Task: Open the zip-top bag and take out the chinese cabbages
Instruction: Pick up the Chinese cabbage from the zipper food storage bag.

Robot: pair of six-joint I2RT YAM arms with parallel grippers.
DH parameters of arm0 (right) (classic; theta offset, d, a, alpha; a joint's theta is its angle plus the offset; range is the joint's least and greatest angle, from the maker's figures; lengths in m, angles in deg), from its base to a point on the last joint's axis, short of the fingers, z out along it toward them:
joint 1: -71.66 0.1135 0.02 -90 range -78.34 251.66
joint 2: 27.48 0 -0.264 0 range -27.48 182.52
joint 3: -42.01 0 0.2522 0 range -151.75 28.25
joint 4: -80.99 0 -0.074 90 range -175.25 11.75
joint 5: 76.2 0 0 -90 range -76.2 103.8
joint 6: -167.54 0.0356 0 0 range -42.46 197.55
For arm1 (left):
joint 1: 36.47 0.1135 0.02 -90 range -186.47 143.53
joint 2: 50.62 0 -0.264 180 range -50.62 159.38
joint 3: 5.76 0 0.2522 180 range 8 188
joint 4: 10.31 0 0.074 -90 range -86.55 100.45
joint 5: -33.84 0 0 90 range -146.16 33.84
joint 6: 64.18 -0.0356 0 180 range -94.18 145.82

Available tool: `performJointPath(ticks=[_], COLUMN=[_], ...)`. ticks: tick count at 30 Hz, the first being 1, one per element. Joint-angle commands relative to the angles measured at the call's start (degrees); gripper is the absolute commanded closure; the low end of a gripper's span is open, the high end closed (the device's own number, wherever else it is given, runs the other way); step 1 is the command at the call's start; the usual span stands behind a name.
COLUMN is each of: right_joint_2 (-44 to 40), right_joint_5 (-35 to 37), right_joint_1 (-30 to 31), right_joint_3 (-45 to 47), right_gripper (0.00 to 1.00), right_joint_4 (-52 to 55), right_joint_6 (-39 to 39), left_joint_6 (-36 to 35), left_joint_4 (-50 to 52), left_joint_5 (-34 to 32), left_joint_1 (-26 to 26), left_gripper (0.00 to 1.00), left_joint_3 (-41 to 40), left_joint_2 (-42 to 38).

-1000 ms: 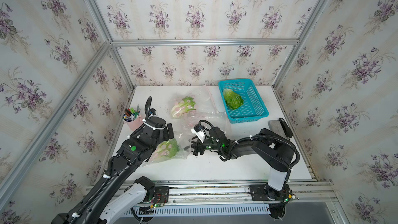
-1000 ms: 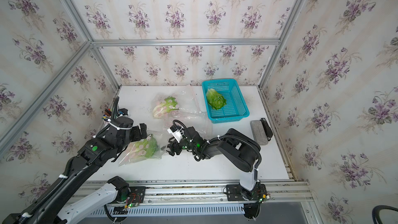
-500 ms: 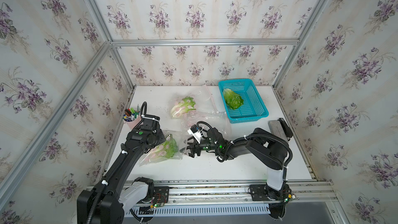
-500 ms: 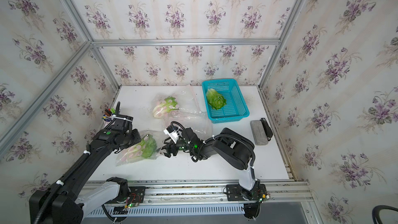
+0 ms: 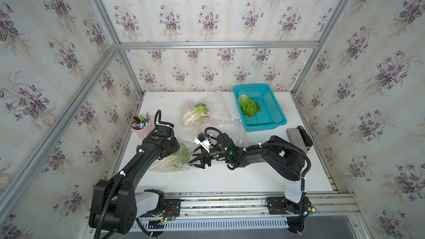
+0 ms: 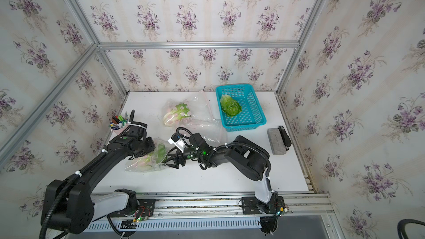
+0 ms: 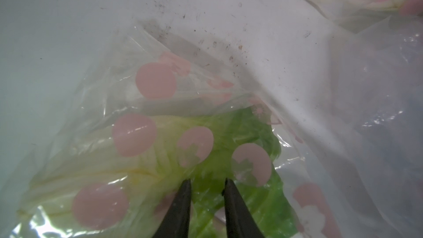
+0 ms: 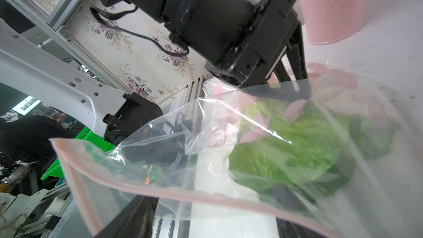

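I will next use my right gripper to grab the cabbage's green leafy end nearest the bag's pink zip strip and take the chinese cabbage out.
A clear zip-top bag (image 5: 169, 163) with pink dots lies at the front left with one of the chinese cabbages (image 5: 182, 155) inside. My left gripper (image 7: 207, 183) presses down on it, fingers closed to a narrow gap on the film and a green leaf. My right gripper (image 5: 195, 160) stands open at the bag's right end, by the pink zip strip (image 8: 160, 193); one finger (image 8: 282, 192) shows through the film. A second cabbage (image 5: 195, 113) lies in another bag further back. A third cabbage (image 5: 248, 105) lies in the blue basket (image 5: 264, 126).
A pink cup of pens (image 5: 141, 127) stands by the left wall, close behind my left wrist. A grey block with a black stapler (image 5: 297, 137) lies at the right edge. Loose clear plastic (image 5: 230, 129) spreads between the far bag and the basket.
My left gripper came down onto the near bag and closed from wide open to a narrow gap. My right gripper slid left to the bag's mouth.
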Motion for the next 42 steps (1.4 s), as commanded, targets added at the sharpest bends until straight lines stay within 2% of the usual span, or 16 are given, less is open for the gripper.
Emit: performJointPath(ticks=[1,5,10,15,31,34,37,42], right_joint_2=[3.1,4.2,3.3,6.2,13.5,14.9,16.1,17.1], right_joint_5=[2.1,10.3,13.4,10.8,5.4,3.9,2.5,2.6], right_joint_1=[0.0,0.1,0.1,0.2,1.1,1.3,1.5,2.3], right_joint_3=[-0.4,-0.3,0.2,-4.1,-11.5,-12.7,-13.9,-14.6], right_gripper=[0.28,0.27,0.23,0.22,0.29,0.33,0.42,0.65], right_joint_4=[-3.8,0.5,0.9,3.9,4.0,2.9,1.7,0.7], right_joint_6=[4.8,2.3,0.0,0.6,6.6,7.7,9.1,10.3], left_joint_6=[1.6,1.1,0.8,1.3,2.5,2.7,2.8,2.8], left_joint_4=[0.6,0.6,0.4,-0.4,-1.2,-1.6,-2.0,-2.4], left_joint_5=[1.4,1.5,1.6,2.5,2.6,3.0,3.3,3.9], left_joint_1=[0.1,0.1,0.1,0.1,0.1,0.1,0.1,0.1], left_gripper=[0.73,0.73,0.73,0.73,0.74,0.74,0.76,0.8], left_joint_3=[-1.1,-1.5,-1.5,-2.0,-4.5,-5.0,-5.2,-5.3], left_joint_2=[-0.1,-0.8,-0.5,-0.4,-3.3,-3.5,-3.5,-3.7])
